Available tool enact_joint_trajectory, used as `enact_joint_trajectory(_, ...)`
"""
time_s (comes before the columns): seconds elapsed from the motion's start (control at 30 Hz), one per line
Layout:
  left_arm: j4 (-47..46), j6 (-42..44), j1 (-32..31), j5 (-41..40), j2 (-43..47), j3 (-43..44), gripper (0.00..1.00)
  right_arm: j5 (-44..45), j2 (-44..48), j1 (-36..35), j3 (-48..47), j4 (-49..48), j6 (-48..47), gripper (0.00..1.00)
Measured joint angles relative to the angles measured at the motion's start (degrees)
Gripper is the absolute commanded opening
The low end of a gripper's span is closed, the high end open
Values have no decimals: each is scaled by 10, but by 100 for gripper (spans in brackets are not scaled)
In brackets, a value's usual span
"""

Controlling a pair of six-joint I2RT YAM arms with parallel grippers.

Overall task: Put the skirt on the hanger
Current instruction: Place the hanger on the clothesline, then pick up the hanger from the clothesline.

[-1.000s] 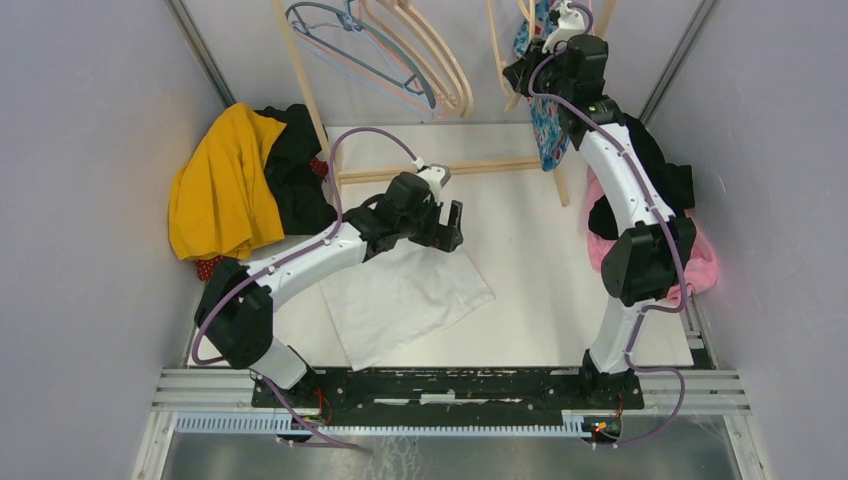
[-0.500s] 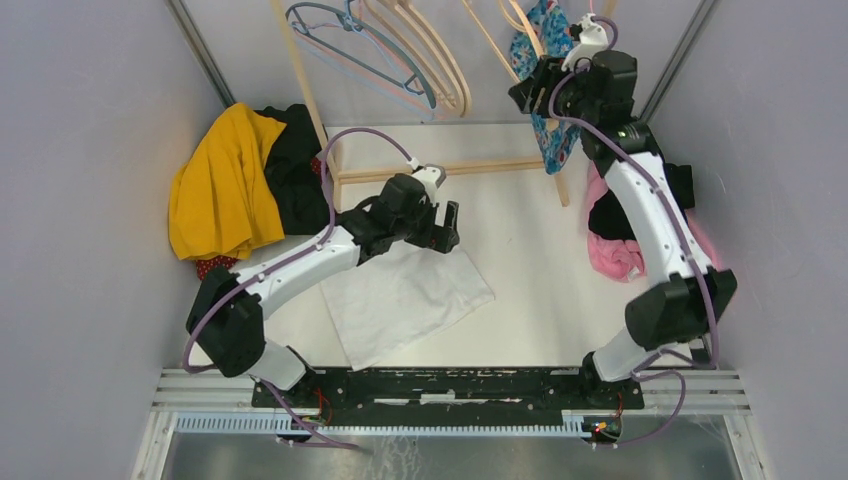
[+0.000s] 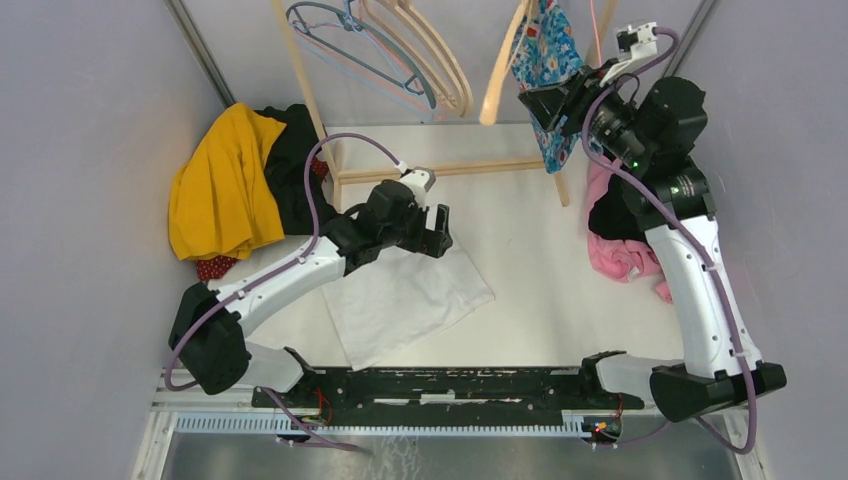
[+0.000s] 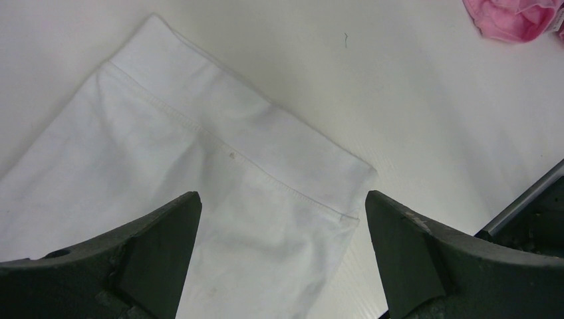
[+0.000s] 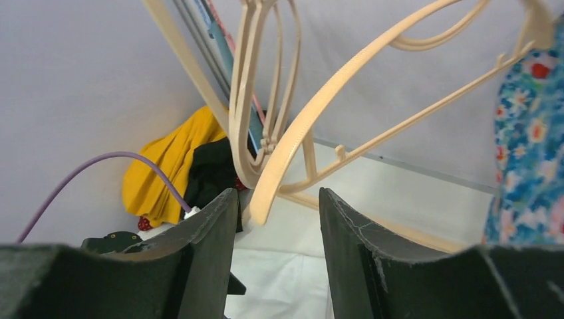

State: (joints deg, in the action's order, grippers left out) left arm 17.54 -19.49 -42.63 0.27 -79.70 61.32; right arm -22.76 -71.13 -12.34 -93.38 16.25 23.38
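The right gripper should grab the beige hanger next by its near arm's end (image 3: 490, 110), so that the hanger's other arm stays free for the skirt (image 3: 400, 300).
The white skirt (image 3: 400, 300) lies flat on the table, its stitched waistband (image 4: 219, 126) towards the far right. My left gripper (image 3: 437, 230) hovers well above the waistband side. It (image 4: 282, 199) is open wide and holds nothing. My right gripper (image 3: 540, 100) is raised at the rack and points left at a beige hanger (image 3: 500, 75). In the right wrist view the hanger's arm (image 5: 319, 113) ends just beyond the gap of that gripper (image 5: 276, 199), whose jaws stand apart with nothing between them.
A floral garment (image 3: 550, 50) hangs on the rack next to the beige hanger. More hangers (image 3: 400, 50) hang to the left above the wooden crossbar (image 3: 450, 170). Yellow (image 3: 220, 180) and black (image 3: 295, 170) clothes lie at the left, and a pink garment (image 3: 620, 255) at the right.
The right arm has swung its elbow out to the right, and its gripper has drawn back from the rack with its jaws wider. The beige hanger now hangs free. The left arm has shifted slightly left.
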Motion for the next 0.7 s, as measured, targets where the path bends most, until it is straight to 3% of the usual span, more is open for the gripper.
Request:
enact_joint_trajectory(0.4,1,-10,0,-2,26,-18,100,15,-125,-91,-46,-5,-15,53)
enact_joint_trajectory(0.7,1,-10,-2,-3,32,-19,100,38,-166,-139,-169,2,-41,57)
